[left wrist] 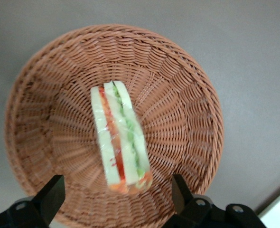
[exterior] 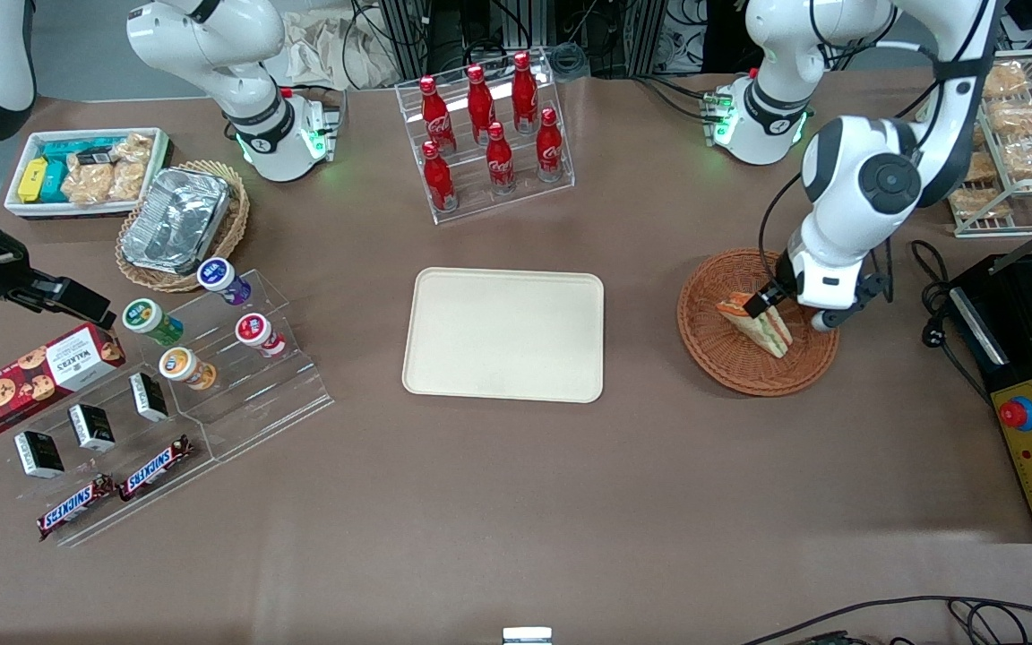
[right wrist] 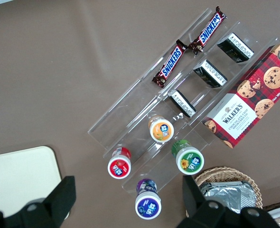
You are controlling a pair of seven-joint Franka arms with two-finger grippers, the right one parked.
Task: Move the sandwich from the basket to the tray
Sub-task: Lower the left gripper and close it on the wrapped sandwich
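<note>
I will next use my left gripper to grab the sandwich (left wrist: 119,141), which stands on edge with flat bread slices facing apart, across the slices at its narrow end (left wrist: 129,179).
The sandwich (exterior: 760,325) (left wrist: 119,141), a wrapped wedge with pale bread and red and green filling, stands on edge in the reddish-brown woven basket (exterior: 706,348) (left wrist: 187,114). My left gripper (exterior: 772,305) (left wrist: 116,202) hangs low over the basket, open, its black fingers (left wrist: 51,194) apart on either side of the sandwich's nearer end without touching it. The beige tray (exterior: 503,333) lies flat beside the basket, toward the parked arm's end, with nothing on it.
A clear rack of red cola bottles (exterior: 487,134) stands farther from the front camera than the tray. A black control box (exterior: 1031,443) and a wire rack of snacks (exterior: 1018,148) flank the basket. A tan basket with a foil container (exterior: 180,224), a white bin (exterior: 86,170) and clear stands of cups and snack bars (exterior: 202,376) lie toward the parked arm's end.
</note>
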